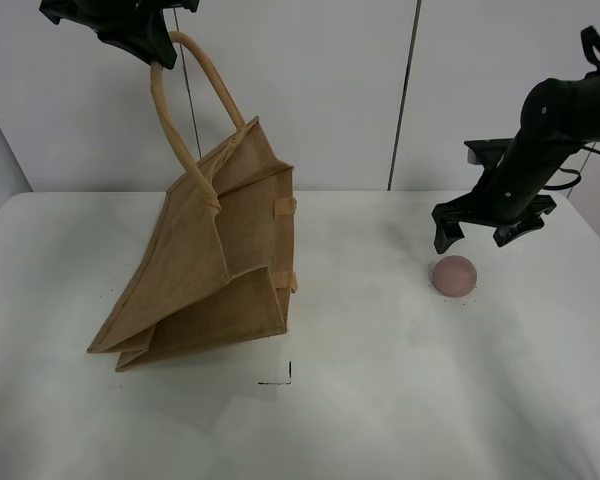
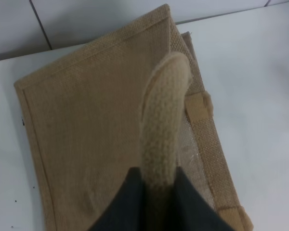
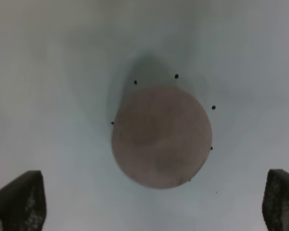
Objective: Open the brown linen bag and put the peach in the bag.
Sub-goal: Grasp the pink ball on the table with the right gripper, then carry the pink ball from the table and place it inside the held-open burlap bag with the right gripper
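Observation:
The right gripper grabs the peach by its round body [image 1: 454,276] next, to get it into the brown linen bag [image 1: 210,260].
The brown linen bag [image 1: 210,260] hangs tilted by one beige loop handle [image 1: 170,110], its bottom corner resting on the white table [image 1: 380,400]. My left gripper [image 1: 150,45] is shut on that handle at the top of the exterior view. In the left wrist view the handle [image 2: 161,130] runs between the dark fingers [image 2: 125,202] above the bag's flat side [image 2: 86,125]. The peach [image 1: 453,275] lies on the table at the right. My right gripper [image 1: 475,235] hovers open just above and behind it. In the right wrist view the peach [image 3: 161,137] sits between the fingertips [image 3: 19,199].
A small black corner mark [image 1: 280,378] is on the table in front of the bag. White wall panels [image 1: 310,90] stand behind the table. Small dark specks ring the peach.

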`<state>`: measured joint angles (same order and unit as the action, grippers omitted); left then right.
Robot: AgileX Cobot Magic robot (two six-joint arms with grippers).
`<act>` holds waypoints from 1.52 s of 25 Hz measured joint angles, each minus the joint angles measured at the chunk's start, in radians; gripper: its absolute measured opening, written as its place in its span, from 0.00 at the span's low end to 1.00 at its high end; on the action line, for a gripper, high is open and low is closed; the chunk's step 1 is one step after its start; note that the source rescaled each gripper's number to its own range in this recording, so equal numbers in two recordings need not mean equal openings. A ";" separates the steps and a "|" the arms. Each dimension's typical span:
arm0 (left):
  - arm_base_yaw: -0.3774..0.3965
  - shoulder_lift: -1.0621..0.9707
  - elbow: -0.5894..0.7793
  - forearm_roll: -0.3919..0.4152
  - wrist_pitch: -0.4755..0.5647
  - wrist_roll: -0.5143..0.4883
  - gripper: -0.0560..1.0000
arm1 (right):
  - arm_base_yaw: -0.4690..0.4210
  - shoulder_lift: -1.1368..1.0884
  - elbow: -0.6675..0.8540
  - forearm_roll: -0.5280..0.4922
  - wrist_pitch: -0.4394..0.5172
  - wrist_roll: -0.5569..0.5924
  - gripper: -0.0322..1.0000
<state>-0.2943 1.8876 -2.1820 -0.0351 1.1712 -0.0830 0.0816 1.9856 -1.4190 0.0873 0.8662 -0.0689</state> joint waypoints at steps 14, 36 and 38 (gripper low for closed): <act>0.000 0.000 0.000 -0.001 0.000 0.000 0.05 | 0.000 0.180 -0.001 0.005 -0.158 0.003 0.75; 0.000 -0.017 0.000 -0.047 0.000 0.047 0.05 | 0.087 0.090 -0.548 0.327 0.181 -0.193 0.03; 0.000 -0.022 0.000 -0.035 0.000 0.048 0.05 | 0.146 0.090 -0.578 0.333 0.168 -0.193 0.03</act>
<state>-0.2943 1.8658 -2.1820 -0.0704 1.1712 -0.0350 0.2277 2.0756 -1.9972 0.4199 1.0342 -0.2615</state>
